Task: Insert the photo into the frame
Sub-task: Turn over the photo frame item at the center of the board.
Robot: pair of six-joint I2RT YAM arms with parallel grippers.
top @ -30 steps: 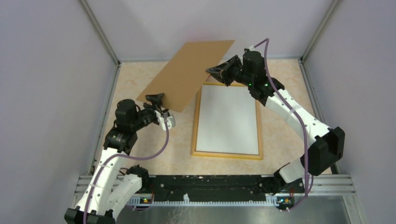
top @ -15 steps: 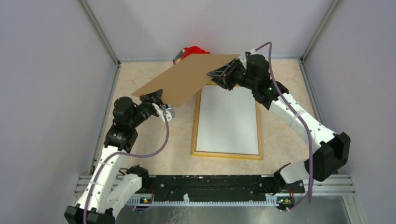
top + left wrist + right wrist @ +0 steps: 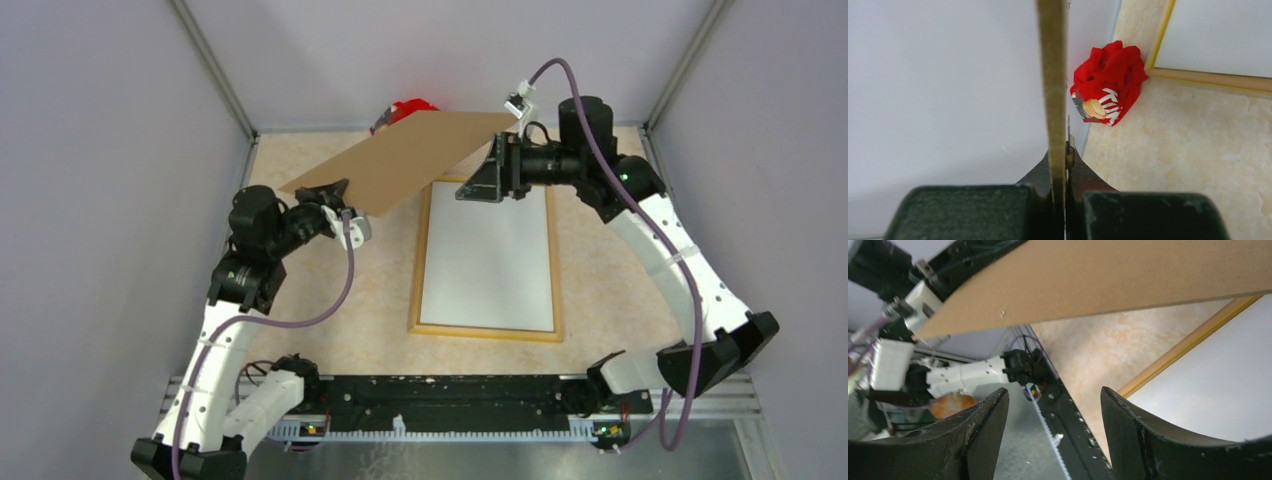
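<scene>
I need to grab the backing board [image 3: 410, 160] by its free edge [image 3: 504, 117] with my right gripper next, so the opposite edge stays free to go into the frame.
A plain brown backing board [image 3: 410, 160] hangs tilted above the table's far left. My left gripper [image 3: 335, 192] is shut on its near-left corner. In the left wrist view the board [image 3: 1053, 75] stands edge-on, pinched between the jaws of that gripper [image 3: 1059, 165]. My right gripper [image 3: 475, 185] is open, just below the board's right end and apart from it. In the right wrist view the board [image 3: 1108, 280] passes above the spread fingers. The frame [image 3: 485, 333] lies flat, wood-coloured side up, filled by a white sheet [image 3: 488, 255]. No printed side shows, so I cannot tell whether this is the photo.
A crumpled red cloth thing [image 3: 405, 108] lies at the back wall behind the board, and the left wrist view shows it [image 3: 1108, 80] beside the frame's corner [image 3: 1208, 79]. Enclosure walls stand on three sides. The black base rail [image 3: 450, 400] runs along the near edge.
The left gripper shut on the board's corner. The right gripper let go of the board's right edge, opened and swung back to the right. The board tipped, uncovering part of the red cloth.
</scene>
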